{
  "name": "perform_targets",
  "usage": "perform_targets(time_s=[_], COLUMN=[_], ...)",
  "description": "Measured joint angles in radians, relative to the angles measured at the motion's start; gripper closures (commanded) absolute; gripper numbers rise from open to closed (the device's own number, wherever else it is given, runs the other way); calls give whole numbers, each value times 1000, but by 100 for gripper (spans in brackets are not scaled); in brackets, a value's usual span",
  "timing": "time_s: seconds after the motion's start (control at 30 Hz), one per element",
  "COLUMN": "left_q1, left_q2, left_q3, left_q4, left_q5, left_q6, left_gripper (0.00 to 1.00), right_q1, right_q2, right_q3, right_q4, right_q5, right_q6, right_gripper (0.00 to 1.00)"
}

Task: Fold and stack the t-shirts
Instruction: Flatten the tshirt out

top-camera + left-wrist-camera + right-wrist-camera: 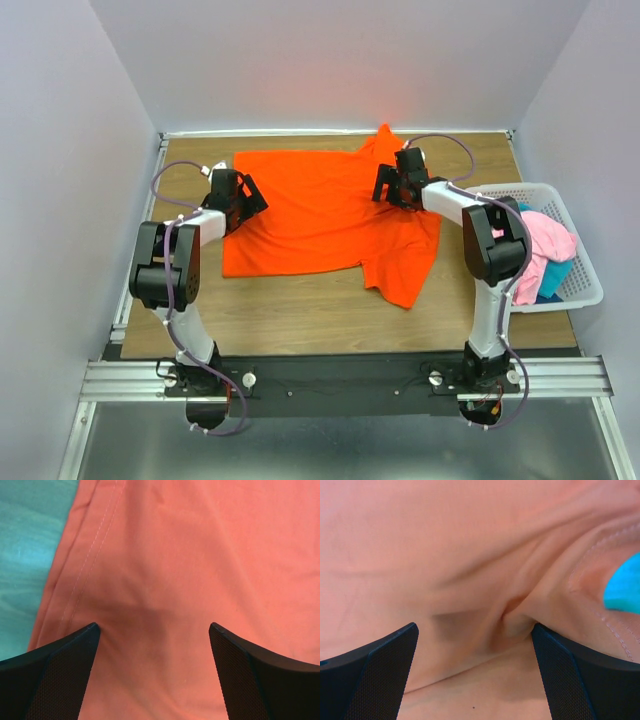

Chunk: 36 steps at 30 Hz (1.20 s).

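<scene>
I should next use my left gripper to lift the orange-red t-shirt and spread it for folding, and I should grab it by the t-shirt's stitched hem at its near corner (228, 270).
The orange-red t-shirt (320, 215) lies spread on the wooden table, with a sleeve peaking at the far middle and a corner hanging toward the near right. My left gripper (245, 200) is open, low over the shirt's left hem; the left wrist view shows orange cloth (165, 580) and a stitched hem between its fingers. My right gripper (392, 188) is open over the shirt's upper right part, with wrinkled cloth (470, 580) between its fingers. The pink t-shirt (545, 240) and the teal-blue t-shirt (553, 280) lie bunched in the basket at the right.
The white lattice basket (590, 280) stands at the table's right edge. Grey walls close in the left, far and right sides. A metal rail (340, 378) with both arm bases runs along the near edge.
</scene>
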Motion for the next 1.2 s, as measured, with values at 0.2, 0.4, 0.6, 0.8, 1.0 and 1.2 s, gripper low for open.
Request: perform_targets(time_s=[0.2, 0.4, 0.6, 0.8, 1.0, 1.2], left_q1=[10, 11, 11, 12, 11, 11], left_q2=[22, -141, -452, -598, -756, -775], left_q3=[56, -39, -278, -462, -600, -625], left_q4=[-47, -75, -84, -143, -217, -222], left_q5=[0, -16, -81, -108, -129, -142], left_q6=[5, -3, -81, -148, -204, -225], left_gripper=[2, 2, 2, 2, 2, 21], right_q1=[-7, -9, -11, -11, -11, -11], right_q2=[41, -51, -381, -590, -618, -642], right_q3=[66, 34, -124, -293, -377, -378], right_q4=[-19, -71, -64, -54, -73, -72], right_q5=[30, 54, 94, 96, 94, 93], right_q6=[-30, -63, -48, 22, 60, 72], right_gripper=[0, 0, 0, 0, 0, 0])
